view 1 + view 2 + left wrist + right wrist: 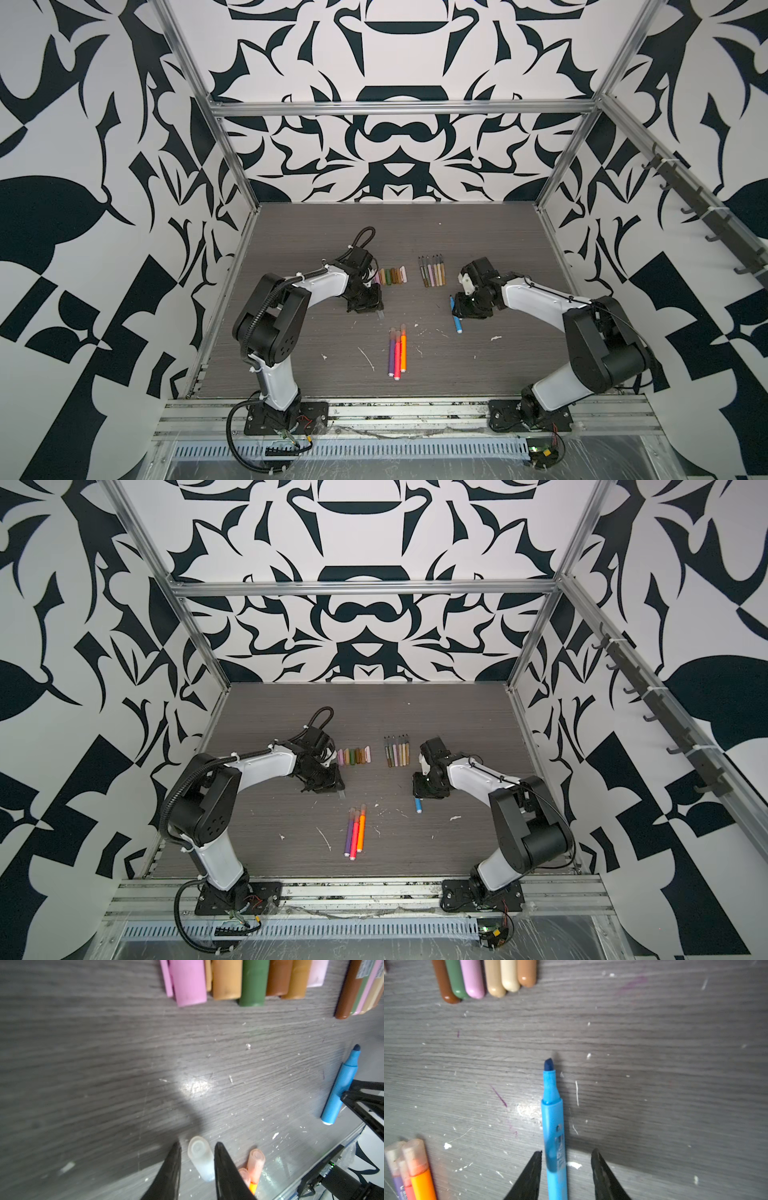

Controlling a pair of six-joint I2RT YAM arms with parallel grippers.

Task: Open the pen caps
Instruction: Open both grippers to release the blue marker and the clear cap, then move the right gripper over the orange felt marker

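The orange pen's translucent cap stays free for my left gripper to open, so I should pick up the orange pen by its body with my right gripper next.
My left gripper [197, 1144] is open on either side of a clear translucent pen cap [200, 1159] that lies on the table, with a gap at one finger. My right gripper [566, 1151] is open around the uncapped blue pen [552, 1118], which lies flat with its dark tip bare and is also visible in a top view [457, 323]. Several opaque pen caps [390, 276] lie in a row beside the left gripper [368, 307]. Purple, pink and orange pens [397, 351] lie together with their translucent caps [256, 1161] on.
Several thin muted pens [432, 272] lie uncapped in a row at the back centre, left of the right gripper [467, 307]. White flecks and scratches mark the grey wood-grain table [316, 332]. Metal frame rails border the table on all sides.
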